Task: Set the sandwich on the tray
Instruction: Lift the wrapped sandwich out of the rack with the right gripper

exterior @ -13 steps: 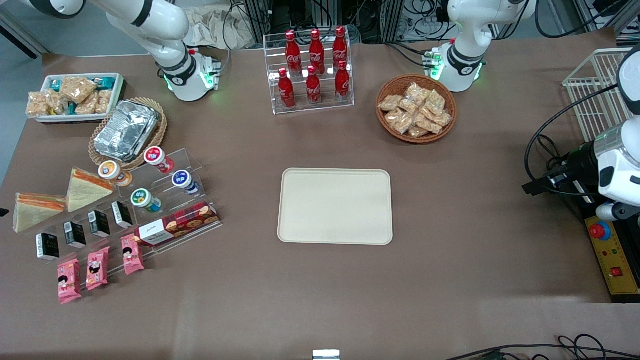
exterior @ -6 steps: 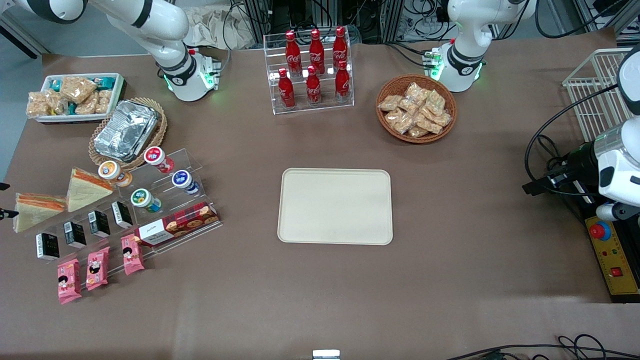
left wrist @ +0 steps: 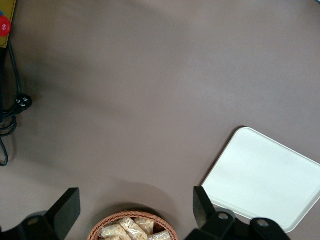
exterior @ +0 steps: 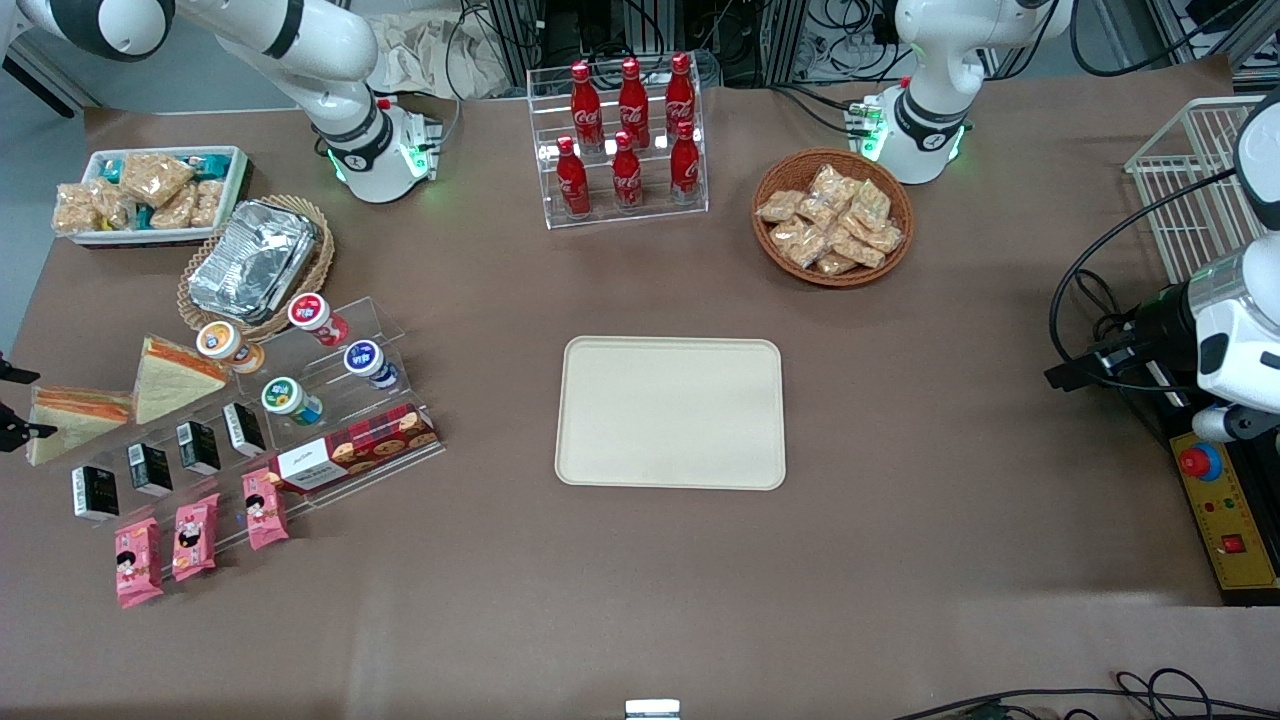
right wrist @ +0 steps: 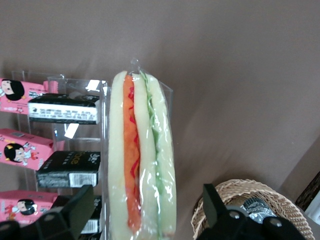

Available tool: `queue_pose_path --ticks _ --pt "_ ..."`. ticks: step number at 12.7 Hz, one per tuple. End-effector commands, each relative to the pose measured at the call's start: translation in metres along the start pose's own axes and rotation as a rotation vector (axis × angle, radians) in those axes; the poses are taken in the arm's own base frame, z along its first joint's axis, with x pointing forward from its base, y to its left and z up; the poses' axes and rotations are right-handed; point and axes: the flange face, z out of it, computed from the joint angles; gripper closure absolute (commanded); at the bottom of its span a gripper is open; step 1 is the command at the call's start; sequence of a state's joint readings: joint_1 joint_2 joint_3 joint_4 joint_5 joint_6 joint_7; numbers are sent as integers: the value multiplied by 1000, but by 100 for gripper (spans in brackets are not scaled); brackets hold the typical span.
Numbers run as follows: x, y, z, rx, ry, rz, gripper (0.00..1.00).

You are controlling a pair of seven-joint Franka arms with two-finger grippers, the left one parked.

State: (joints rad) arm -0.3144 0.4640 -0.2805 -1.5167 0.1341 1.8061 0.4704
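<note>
The sandwich needs to go on the cream tray (exterior: 670, 412). I should grab it next with my gripper by one end of its striped cut edge (exterior: 44, 439).
The sandwich (exterior: 72, 418) lies at the working arm's end of the table, a clear-wrapped wedge of pale bread. Its cut edge of orange-red and green stripes faces the right wrist camera, sandwich (right wrist: 142, 160). My gripper (exterior: 18, 402) is at the table's edge beside it, open, and only its dark fingertips show in the front view. In the right wrist view the gripper (right wrist: 145, 212) has a finger (right wrist: 75, 210) on each side of the sandwich, apart from the wrap. The cream tray (exterior: 670, 412) lies flat at mid-table with nothing on it, also visible as tray (left wrist: 265, 180).
A second wedge (exterior: 175, 378) leans beside the sandwich. A clear stepped stand (exterior: 320, 400) holds black boxes (right wrist: 62, 107), cups and a cookie box. Pink packets (exterior: 195, 535) lie nearer the camera. A foil container sits in a wicker basket (exterior: 255, 262), with a cola rack (exterior: 625, 130) and snack basket (exterior: 832, 217) farther back.
The gripper's fingertips have come into the front view at the working arm's end and now flank the sandwich. Nothing else has moved.
</note>
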Motion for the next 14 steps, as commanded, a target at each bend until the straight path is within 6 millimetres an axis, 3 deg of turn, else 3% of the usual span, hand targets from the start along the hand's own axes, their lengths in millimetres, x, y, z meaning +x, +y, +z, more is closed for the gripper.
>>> queue_pose_path --ticks 1,6,7,8,11,14 --pt "3 -5 9 1 11 26 3" --pt "5 -7 24 -5 1 31 8" --pt "4 -8 24 -4 3 30 19" --pt "5 -7 24 -3 2 32 21" --pt "2 -10 26 -6 -5 25 39" --pt "1 -8 22 -3 -3 12 76"
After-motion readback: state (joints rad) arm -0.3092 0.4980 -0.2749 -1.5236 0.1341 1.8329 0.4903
